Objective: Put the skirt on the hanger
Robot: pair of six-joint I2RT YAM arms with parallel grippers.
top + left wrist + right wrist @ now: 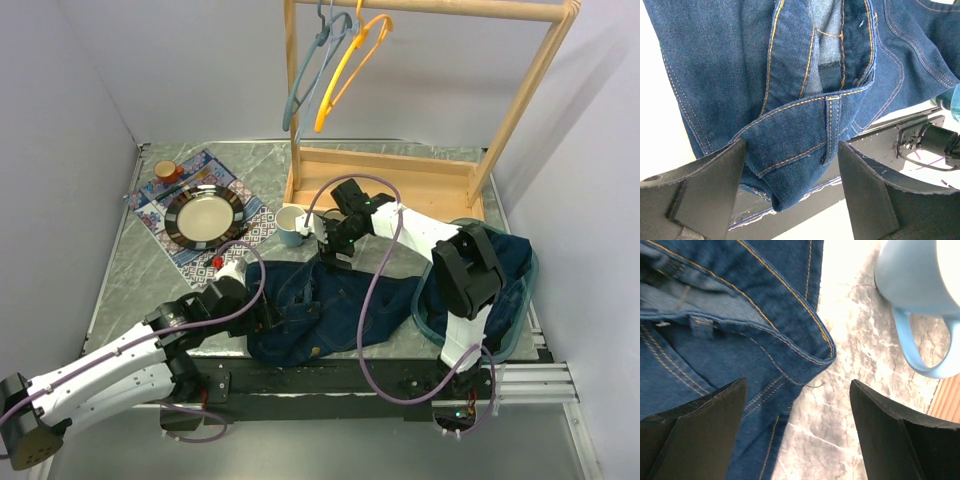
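Note:
The robot's right gripper should next grab the skirt (350, 305) by its far waistband corner, so that the skirt's waistband can be stretched open for the hanger.
A dark blue denim skirt (350, 305) lies spread on the table, its right end beside a teal basket (520, 300) that holds other denim. My left gripper (268, 312) is open at the skirt's near left edge; in the left wrist view (792, 165) a fold of the waistband (790, 145) sits between the open fingers. My right gripper (335, 250) is open just over the skirt's far waistband corner (810, 340), fingers straddling the waistband's folded top edge in the right wrist view (797, 405). A blue hanger (310, 70) and a yellow hanger (350, 65) hang from the wooden rack (420, 175).
A light blue mug (291, 225) stands right beside my right gripper, also in the right wrist view (920, 295). A plate (203, 215) and a small cup (164, 172) rest on a patterned placemat (200, 180) at the far left. The rack's base tray stands behind the skirt.

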